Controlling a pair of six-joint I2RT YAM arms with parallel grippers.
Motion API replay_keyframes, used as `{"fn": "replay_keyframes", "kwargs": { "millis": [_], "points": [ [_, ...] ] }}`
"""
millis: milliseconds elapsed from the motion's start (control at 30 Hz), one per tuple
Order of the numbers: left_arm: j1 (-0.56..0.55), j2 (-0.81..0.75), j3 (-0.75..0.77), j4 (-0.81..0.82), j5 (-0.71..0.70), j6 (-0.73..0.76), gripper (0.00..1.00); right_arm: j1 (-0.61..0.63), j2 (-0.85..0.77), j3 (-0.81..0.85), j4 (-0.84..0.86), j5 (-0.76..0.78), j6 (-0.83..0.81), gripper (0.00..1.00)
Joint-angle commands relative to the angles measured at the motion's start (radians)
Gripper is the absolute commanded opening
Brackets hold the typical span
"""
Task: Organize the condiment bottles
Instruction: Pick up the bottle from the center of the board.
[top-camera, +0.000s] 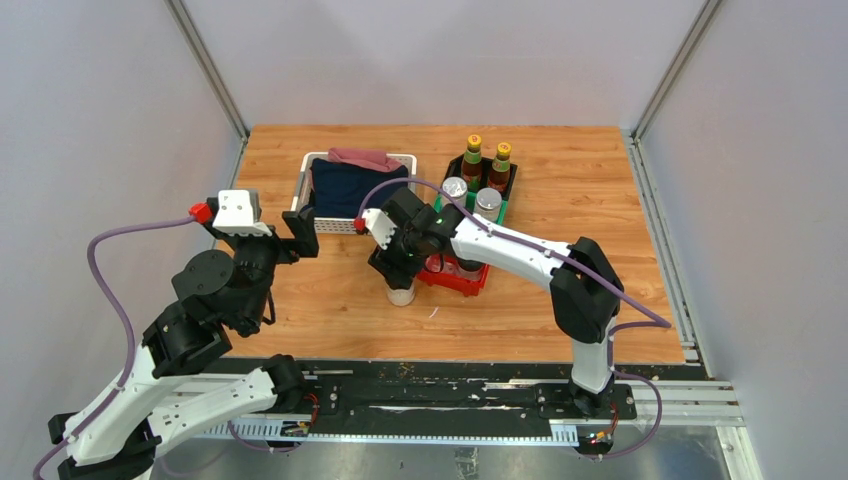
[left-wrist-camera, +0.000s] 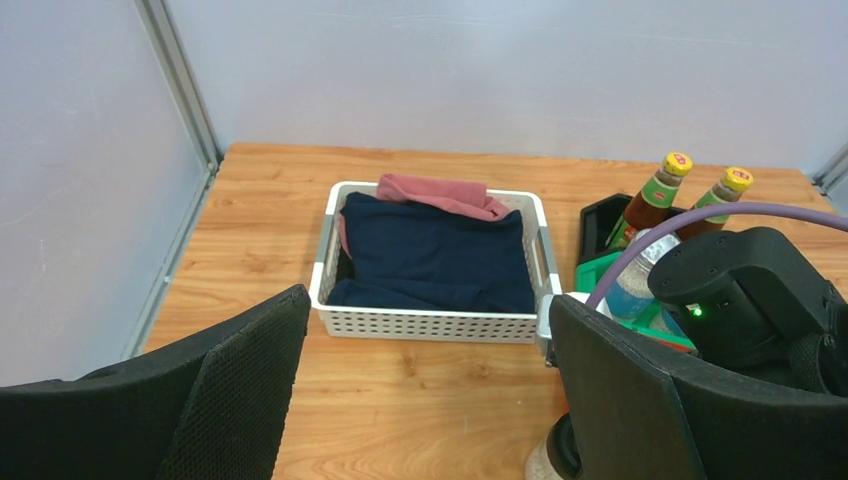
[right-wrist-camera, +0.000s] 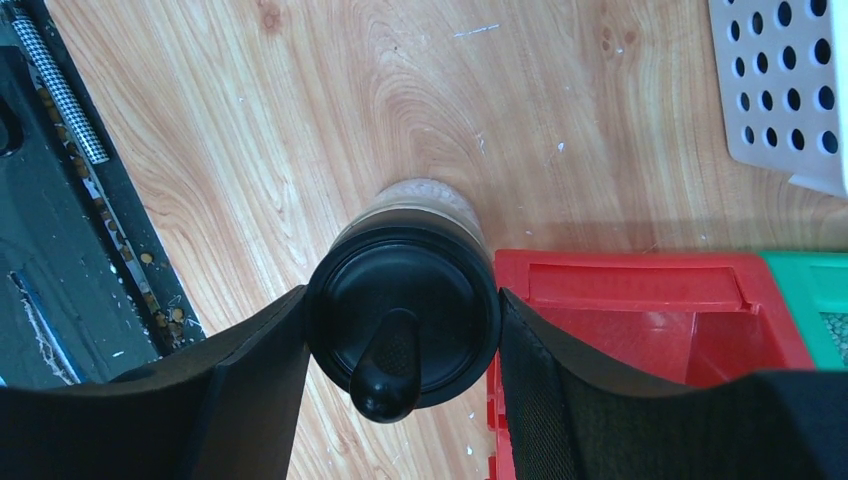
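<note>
The jar's black lid (right-wrist-camera: 420, 280) is held by my right gripper's two fingers. The jar would leave the wood along with them if I lifted my right gripper now.
A squat pale jar with a black lid (right-wrist-camera: 420, 280) stands on the wood beside the red bin (right-wrist-camera: 640, 300). My right gripper (right-wrist-camera: 402, 312) is shut on the jar's lid, one finger pressed against each side. The top view shows this gripper (top-camera: 400, 272) over the jar (top-camera: 402, 295). Two slim yellow-capped sauce bottles (top-camera: 473, 156) (top-camera: 501, 164) stand in the black bin (top-camera: 512, 180). Two silver-lidded shakers (top-camera: 455, 188) (top-camera: 488, 201) sit in the green bin. My left gripper (left-wrist-camera: 428, 300) is open and holds nothing, near the white basket (left-wrist-camera: 430, 325).
The white basket (top-camera: 303, 190) holds dark blue and pink cloth. The red bin (top-camera: 458, 280) lies in front of the green one (right-wrist-camera: 812, 285). The right arm (left-wrist-camera: 745, 300) crosses the left wrist view at right. The table's near rail (right-wrist-camera: 55, 190) runs close by the jar.
</note>
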Motion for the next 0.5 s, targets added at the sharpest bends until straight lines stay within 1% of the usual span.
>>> {"fn": "replay_keyframes", "kwargs": {
  "millis": [0, 467],
  "points": [
    [-0.007, -0.005, 0.003, 0.042, -0.029, 0.009, 0.95, -0.009, -0.022, 0.061, -0.023, -0.02, 0.001, 0.0],
    [-0.007, -0.001, 0.015, 0.059, -0.051, 0.035, 0.95, -0.005, -0.066, 0.113, -0.037, 0.009, -0.006, 0.0]
  ]
}}
